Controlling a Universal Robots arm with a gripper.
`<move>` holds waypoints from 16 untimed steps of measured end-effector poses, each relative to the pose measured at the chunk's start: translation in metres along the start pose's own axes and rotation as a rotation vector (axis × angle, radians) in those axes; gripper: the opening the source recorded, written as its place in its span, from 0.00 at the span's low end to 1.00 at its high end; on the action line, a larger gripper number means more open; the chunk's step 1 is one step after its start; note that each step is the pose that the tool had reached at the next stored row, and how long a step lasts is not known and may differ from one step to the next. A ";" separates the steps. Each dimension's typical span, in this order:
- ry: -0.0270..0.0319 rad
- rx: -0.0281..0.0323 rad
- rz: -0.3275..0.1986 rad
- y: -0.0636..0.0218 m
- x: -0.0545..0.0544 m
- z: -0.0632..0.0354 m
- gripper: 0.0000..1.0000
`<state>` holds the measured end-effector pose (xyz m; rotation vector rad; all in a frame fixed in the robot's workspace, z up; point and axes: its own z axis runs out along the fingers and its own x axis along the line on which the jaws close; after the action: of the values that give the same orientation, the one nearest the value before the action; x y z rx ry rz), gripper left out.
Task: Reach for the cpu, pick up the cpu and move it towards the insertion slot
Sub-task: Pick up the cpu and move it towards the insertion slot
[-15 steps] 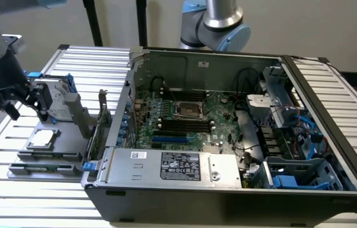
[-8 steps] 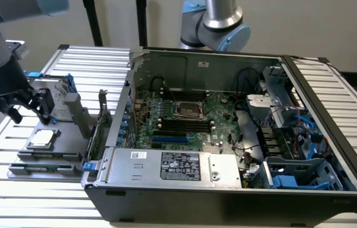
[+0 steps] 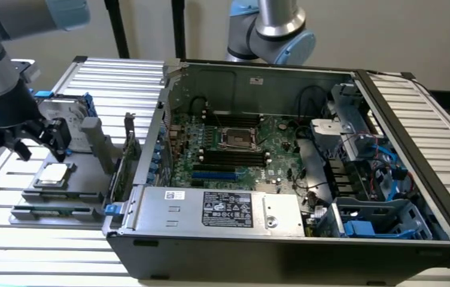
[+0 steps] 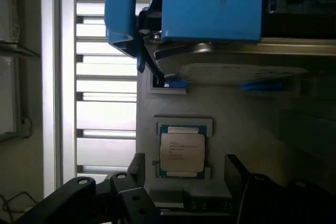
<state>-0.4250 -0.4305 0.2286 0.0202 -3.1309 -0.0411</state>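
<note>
The fingers are still above the CPU's silvery top and the grey fixture around it, and closing now would miss. My gripper lowers next, before it closes on the CPU.
The cpu is a small square chip with a silvery top. It lies flat in a recess of a grey fixture on the slatted table, to the exterior view's left of the open computer case. My gripper hangs just above it, open, with nothing between its fingers. In the wrist view the cpu sits between the two black fingers, and the gripper is apart from it. The insertion slot, a silver-framed square socket, lies on the green board inside the case.
A grey hard drive with a blue bracket stands upright on the fixture just behind the cpu. The case wall rises between fixture and board. A second arm stands behind the case. A power supply fills the case front.
</note>
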 end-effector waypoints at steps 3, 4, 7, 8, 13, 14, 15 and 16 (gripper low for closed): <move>-0.0001 0.0006 0.000 -0.0005 0.000 0.0054 0.71; -0.0001 0.0007 0.000 -0.0007 0.000 0.0074 0.71; 0.0000 0.0009 -0.001 -0.0012 0.000 0.0127 0.71; 0.0000 0.0009 -0.001 -0.0013 0.000 0.0146 0.71; 0.0000 0.0015 -0.001 -0.0017 0.000 0.0237 0.71; 0.0000 0.0017 -0.001 -0.0017 0.000 0.0255 0.71; 0.0001 0.0021 -0.002 -0.0018 0.000 0.0272 0.71; 0.0000 0.0023 -0.002 -0.0019 0.000 0.0289 0.71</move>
<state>-0.4252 -0.4316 0.1997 0.0229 -3.1309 -0.0374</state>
